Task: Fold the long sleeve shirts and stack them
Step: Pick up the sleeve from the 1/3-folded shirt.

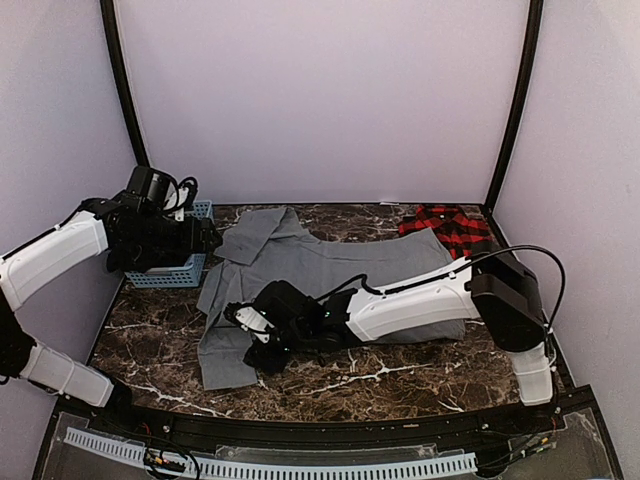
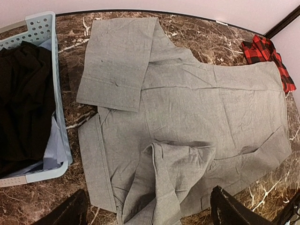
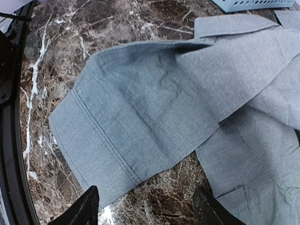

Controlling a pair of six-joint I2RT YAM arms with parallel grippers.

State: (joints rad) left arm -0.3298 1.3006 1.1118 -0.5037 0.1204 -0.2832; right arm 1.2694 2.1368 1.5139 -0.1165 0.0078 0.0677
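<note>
My left gripper should next grab the grey shirt's near sleeve by its outer edge, so the cuff stays free for my right gripper to fold.
A plain grey long sleeve shirt [image 1: 330, 262] lies spread across the middle of the marble table, one sleeve folded over its body [image 2: 183, 164]. The red-and-black plaid shirt [image 1: 448, 226] lies bunched at the far right corner, touching the grey one's edge [image 2: 265, 51]. My right gripper [image 1: 258, 340] hangs low over the grey shirt's near-left sleeve [image 3: 136, 117]. It is open [image 3: 147, 213], with only the sleeve's cuff edge and bare marble below its fingers. My left gripper [image 1: 208, 240] hovers by the basket, open [image 2: 147, 215] and empty, looking down on the grey shirt [image 2: 211, 112].
A light blue plastic basket [image 1: 168, 272] with dark and pale cloth in it [image 2: 23, 103] stands at the far left, its corner showing in the right wrist view [image 3: 253, 3]. Grey walls and black posts enclose the table. A black rail [image 1: 300, 430] runs along the near edge.
</note>
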